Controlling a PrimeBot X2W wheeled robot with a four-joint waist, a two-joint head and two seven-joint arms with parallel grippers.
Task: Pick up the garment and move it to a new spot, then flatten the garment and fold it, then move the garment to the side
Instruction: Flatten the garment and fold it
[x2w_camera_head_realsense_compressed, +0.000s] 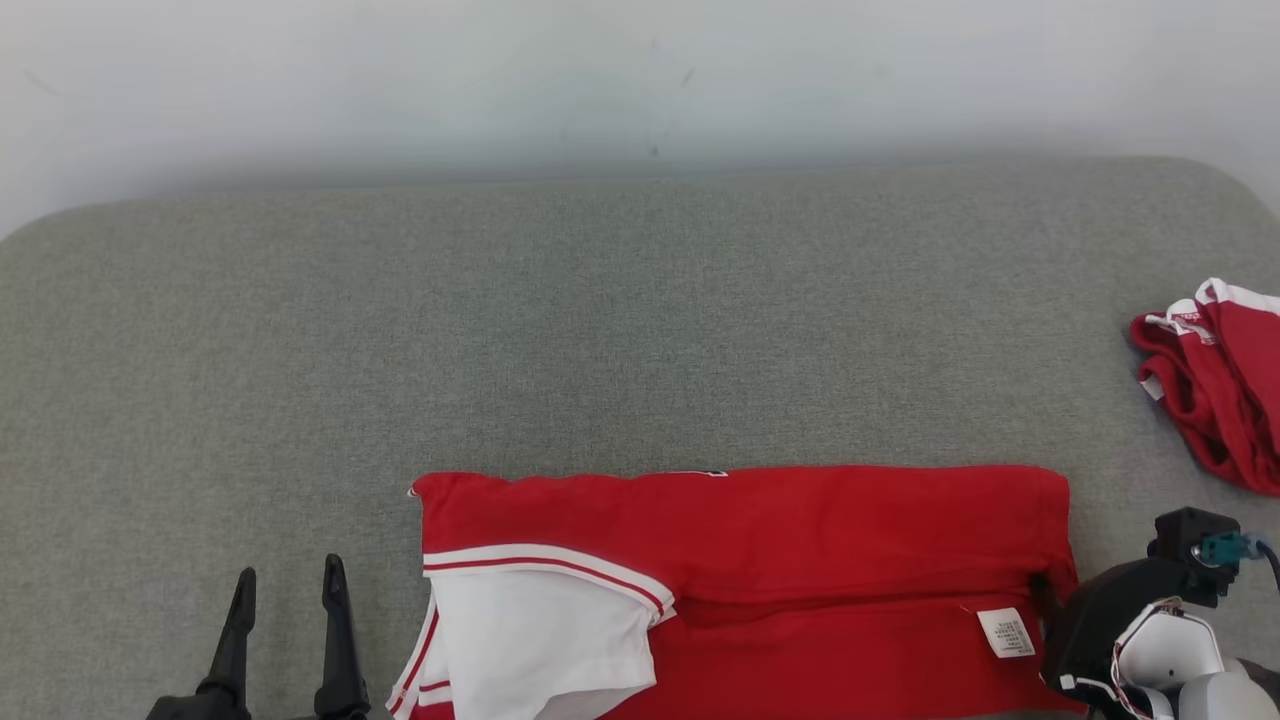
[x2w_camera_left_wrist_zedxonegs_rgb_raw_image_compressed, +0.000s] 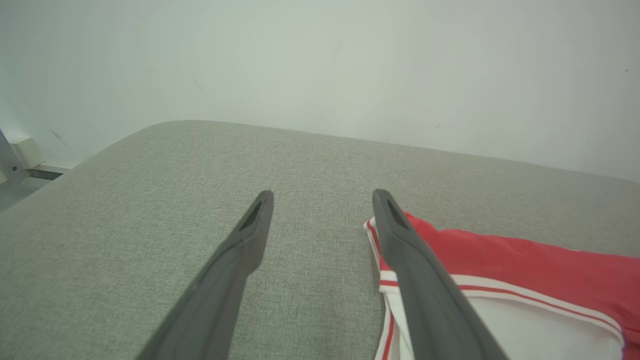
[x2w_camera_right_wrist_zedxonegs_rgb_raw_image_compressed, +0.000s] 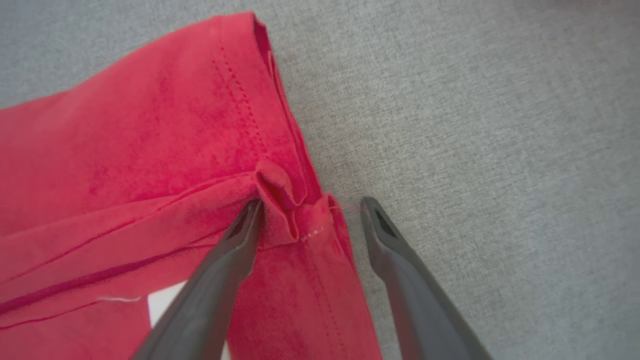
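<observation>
My right gripper is to grab the red shirt (x2w_camera_head_realsense_compressed: 816, 528) next by its bunched red edge at the hemmed end (x2w_camera_head_realsense_compressed: 1041, 582), so that it can fold the shirt.
The garment (x2w_camera_head_realsense_compressed: 760, 540) is a red shirt with a white, red-striped sleeve (x2w_camera_head_realsense_compressed: 540, 630), folded into a long band near the front edge of the grey padded surface (x2w_camera_head_realsense_compressed: 600, 330). My left gripper (x2w_camera_head_realsense_compressed: 289, 570) stands open just left of the sleeve end, nothing between its fingers; in the left wrist view, the left gripper (x2w_camera_left_wrist_zedxonegs_rgb_raw_image_compressed: 324, 197) has the garment (x2w_camera_left_wrist_zedxonegs_rgb_raw_image_compressed: 525, 260) behind its right finger. At the garment's right end sits my right wrist (x2w_camera_head_realsense_compressed: 1120, 620). My right gripper (x2w_camera_right_wrist_zedxonegs_rgb_raw_image_compressed: 311, 204) is open, straddling the hemmed corner of the garment (x2w_camera_right_wrist_zedxonegs_rgb_raw_image_compressed: 150, 150), one finger over cloth, the other over bare surface.
A second red and white garment (x2w_camera_head_realsense_compressed: 1215, 380) lies bunched at the right edge of the surface. A pale wall (x2w_camera_head_realsense_compressed: 640, 80) runs behind the far edge. Bare grey fabric stretches across the middle and left. A white care label (x2w_camera_head_realsense_compressed: 1005, 632) shows on the folded shirt.
</observation>
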